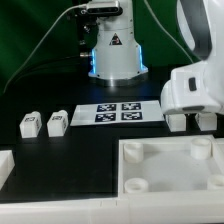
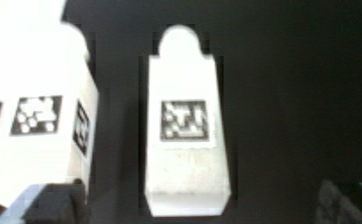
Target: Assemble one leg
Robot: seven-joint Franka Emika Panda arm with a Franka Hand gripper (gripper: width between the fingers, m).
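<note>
My fingers are still above the tagged top of the white leg and would miss it if they closed now, so my gripper should move about 4 cm toward the leg's narrow, rounded end and lower about 3 cm first, then close.
In the wrist view a white leg with a black-and-white tag lies straight between my fingertips, which stand wide apart on either side of it. My gripper is open and holds nothing. A second leg lies beside the first. In the exterior view my gripper hangs low over the table at the right, just behind the large white panel; the two legs under it are visible there. Two more legs lie at the left.
The marker board lies mid-table in front of the robot base. A white part's edge shows at the exterior view's lower left. The table is black.
</note>
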